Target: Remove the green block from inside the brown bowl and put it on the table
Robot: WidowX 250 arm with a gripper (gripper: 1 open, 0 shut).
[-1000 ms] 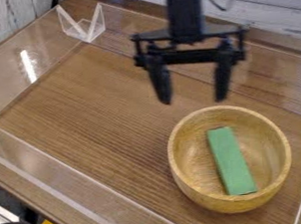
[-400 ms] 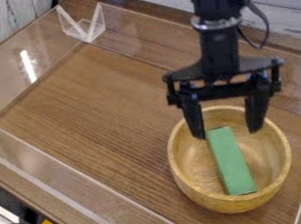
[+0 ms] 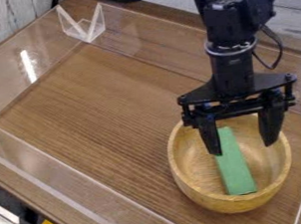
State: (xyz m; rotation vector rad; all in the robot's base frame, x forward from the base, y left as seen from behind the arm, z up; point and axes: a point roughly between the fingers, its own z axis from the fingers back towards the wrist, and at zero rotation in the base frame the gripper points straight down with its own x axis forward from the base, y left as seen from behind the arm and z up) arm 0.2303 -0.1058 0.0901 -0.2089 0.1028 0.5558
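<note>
I will pick up the green block [image 3: 235, 167] by its long sides next. Then I will take it out of the brown bowl [image 3: 201, 185] and onto the table.
The brown bowl [image 3: 201, 185] sits at the lower right of the table [image 3: 98, 99]. Inside it lies the green block [image 3: 235, 167], a flat bright green bar running lengthwise toward the near rim. My gripper [image 3: 241, 135] hangs open and points down over the bowl. Its two black fingers [image 3: 211, 138] reach below the far rim, one on each side of the block's far end. I see no contact between the fingers and the block. The block's upper end is partly hidden by the left finger.
Clear acrylic walls [image 3: 66, 182] edge the table on the left, front and right. A folded clear stand [image 3: 82, 24] sits at the back left. Bare wood stretches to the left of the bowl.
The gripper has moved right and down from above the bare table into the bowl, staying open. The block and bowl have not moved.
</note>
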